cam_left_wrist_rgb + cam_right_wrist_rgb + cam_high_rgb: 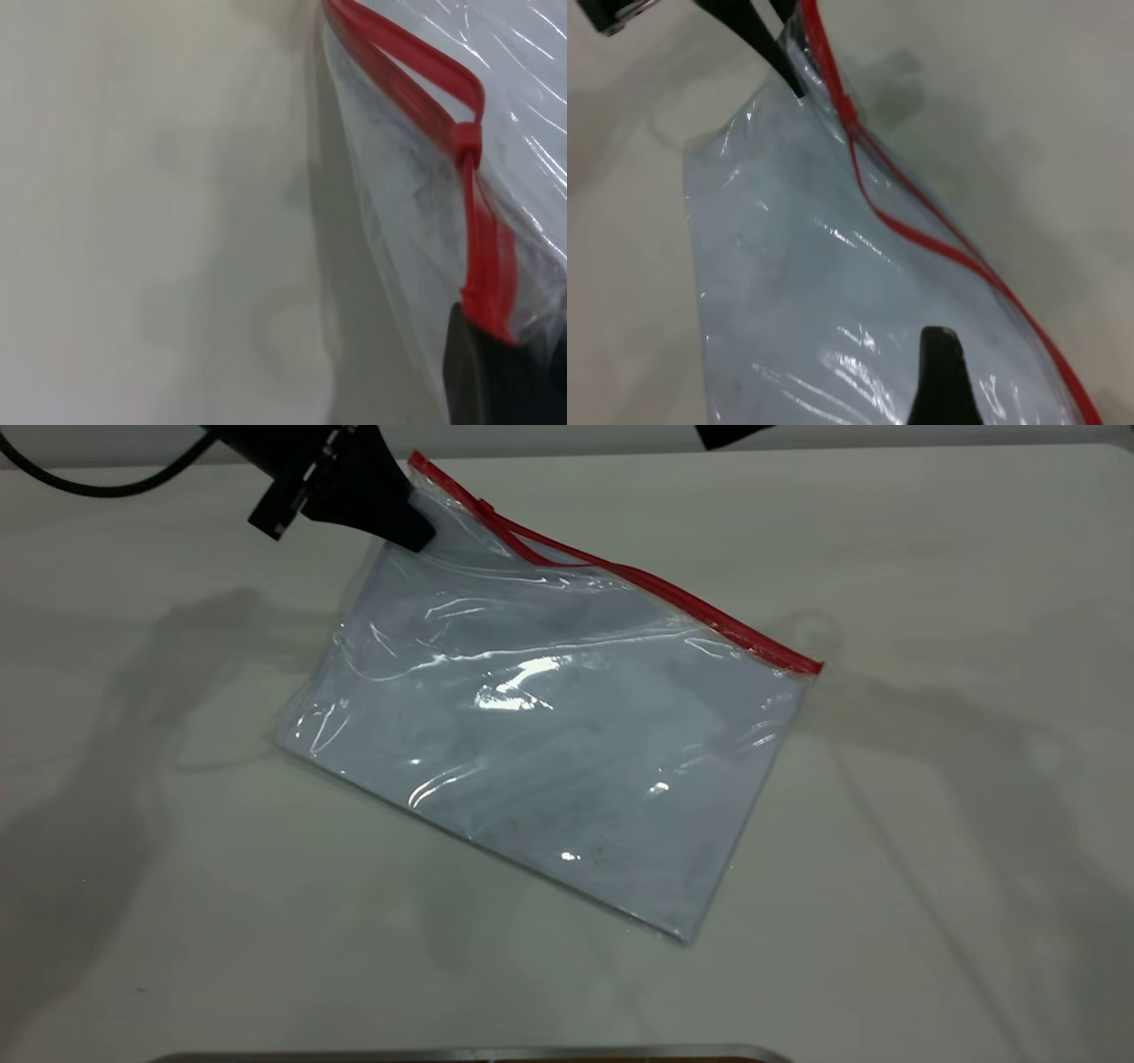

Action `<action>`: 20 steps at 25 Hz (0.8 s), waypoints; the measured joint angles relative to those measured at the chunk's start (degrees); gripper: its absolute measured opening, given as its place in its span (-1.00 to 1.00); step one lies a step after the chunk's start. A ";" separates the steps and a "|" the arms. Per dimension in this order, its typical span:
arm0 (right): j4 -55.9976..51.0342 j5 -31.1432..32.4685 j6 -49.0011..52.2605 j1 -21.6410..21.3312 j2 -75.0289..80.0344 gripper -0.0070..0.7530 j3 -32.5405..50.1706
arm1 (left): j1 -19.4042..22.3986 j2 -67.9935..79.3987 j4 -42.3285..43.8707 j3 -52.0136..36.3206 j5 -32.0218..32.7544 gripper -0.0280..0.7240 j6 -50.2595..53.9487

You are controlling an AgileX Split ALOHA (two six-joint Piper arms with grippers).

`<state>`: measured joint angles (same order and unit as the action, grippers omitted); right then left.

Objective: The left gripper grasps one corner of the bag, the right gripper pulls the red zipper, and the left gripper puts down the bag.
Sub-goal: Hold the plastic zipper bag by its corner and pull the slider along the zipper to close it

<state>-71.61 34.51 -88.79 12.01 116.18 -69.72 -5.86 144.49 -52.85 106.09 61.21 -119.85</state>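
The robot's right gripper needs to pull the zipper along the clear bag (549, 735), so it should first grab the red zipper by its small slider (485, 506).
The clear bag (549, 735) with a white sheet inside lies slanted on the white table (930, 824). Its far left corner (418, 462) is raised. My left gripper (416, 531) is shut on that corner, just below the end of the red zipper (673, 598). In the left wrist view the left gripper (496, 372) pinches the plastic at the strip's end. The small red slider (467, 142) sits close to it, and the strip gapes in a loop past the slider. My right gripper (941, 376) hangs beyond the bag's far edge, apart from the red zipper (921, 235). It holds nothing.
A black cable (89, 483) runs in at the top left of the exterior view. A black part of the right arm (726, 432) shows at the top edge. A metal rim (469, 1054) lies along the table's near edge.
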 joint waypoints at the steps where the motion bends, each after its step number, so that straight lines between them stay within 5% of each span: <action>1: -0.12 0.54 0.00 0.12 1.16 0.54 -1.08 | -0.40 0.00 0.07 0.00 -0.06 -0.78 -0.14; 11: -0.19 4.21 -0.17 4.95 13.56 0.54 -12.99 | -3.89 0.00 -0.20 0.00 -0.55 -0.78 -0.87; 20: -1.87 4.62 -1.12 6.28 16.14 0.54 -15.18 | -3.89 0.24 -8.25 0.00 -1.39 -0.78 -1.03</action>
<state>-73.49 39.13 -89.91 18.29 132.32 -84.89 -9.76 144.73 -61.10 106.09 59.82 -120.88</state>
